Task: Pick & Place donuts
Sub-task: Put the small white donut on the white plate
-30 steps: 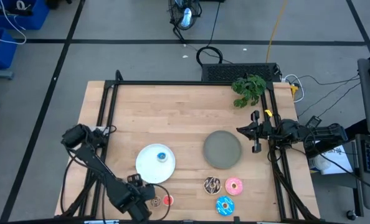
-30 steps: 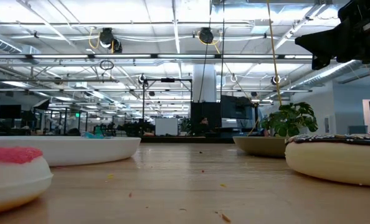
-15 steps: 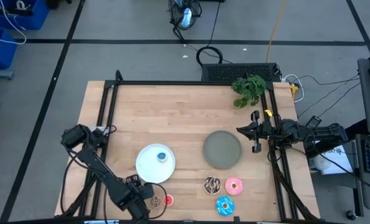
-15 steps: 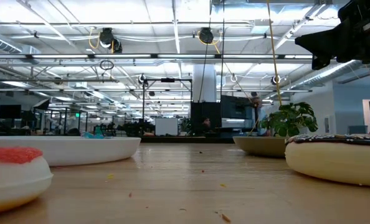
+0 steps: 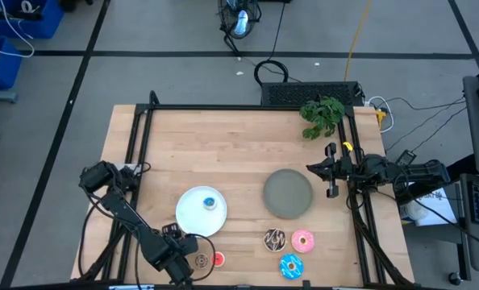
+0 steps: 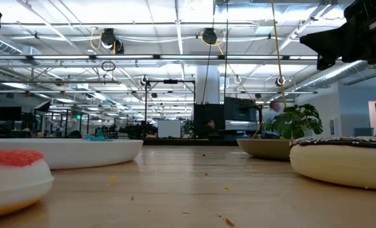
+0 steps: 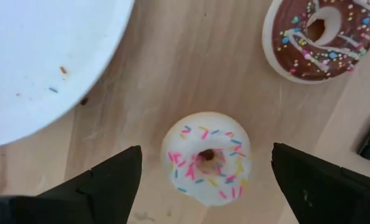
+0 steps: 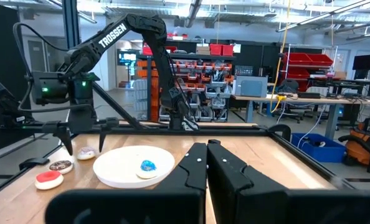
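The tiny white sprinkled donut should go on the white plate, so the left gripper should next grip it by its ring's outer edge.
My left gripper is open near the table's near edge. Its fingers stand on either side of a tiny white sprinkled donut lying flat on the wood, apart from it. The tiny brown donut and the tiny red donut lie beside it. The tiny blue donut sits on the white plate. The chocolate donut, pink donut and blue-sprinkled donut lie near the grey plate. My right gripper waits shut at the table's right edge.
A green plant stands at the far right corner. A black frame rail runs along the table's far edge and sides. Bare wood lies across the far half of the table. In the low view the red donut and chocolate donut sit close to the camera.
My left arm has moved down toward the table, and a dark part of it has come into the low view's upper left corner. The donuts and plates have stayed where they were.
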`<state>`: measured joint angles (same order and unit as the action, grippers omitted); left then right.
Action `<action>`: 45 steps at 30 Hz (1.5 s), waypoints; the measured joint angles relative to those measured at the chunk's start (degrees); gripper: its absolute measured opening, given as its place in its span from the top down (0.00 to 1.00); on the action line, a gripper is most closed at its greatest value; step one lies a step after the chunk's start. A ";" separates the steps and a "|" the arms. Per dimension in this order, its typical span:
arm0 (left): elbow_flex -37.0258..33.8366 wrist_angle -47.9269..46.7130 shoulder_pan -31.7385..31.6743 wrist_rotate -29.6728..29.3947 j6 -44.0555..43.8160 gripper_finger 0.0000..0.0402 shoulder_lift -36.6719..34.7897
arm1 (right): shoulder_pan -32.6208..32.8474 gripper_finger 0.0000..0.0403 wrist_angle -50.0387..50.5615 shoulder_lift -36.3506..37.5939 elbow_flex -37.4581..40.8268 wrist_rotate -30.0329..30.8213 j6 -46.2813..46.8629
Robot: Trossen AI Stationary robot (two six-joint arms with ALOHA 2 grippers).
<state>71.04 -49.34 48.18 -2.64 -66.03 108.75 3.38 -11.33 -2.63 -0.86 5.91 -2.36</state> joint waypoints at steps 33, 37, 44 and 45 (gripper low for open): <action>-2.60 5.12 -0.11 0.20 0.60 0.46 0.11 | -0.02 1.00 0.02 0.00 0.00 0.00 0.14; -0.59 3.02 -0.07 -0.13 2.03 0.42 0.15 | 0.00 1.00 0.00 -0.02 0.00 0.00 0.07; 1.26 -1.39 -0.15 -0.67 3.05 0.38 0.15 | -0.01 1.00 -0.48 -0.02 0.00 0.00 -0.01; 1.78 -2.42 -0.28 -0.74 3.42 0.38 0.15 | -0.01 1.00 -0.53 -0.02 0.00 0.00 -0.01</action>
<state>72.82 -51.76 47.90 -3.38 -62.61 108.90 3.37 -11.86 -2.65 -0.86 5.91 -2.37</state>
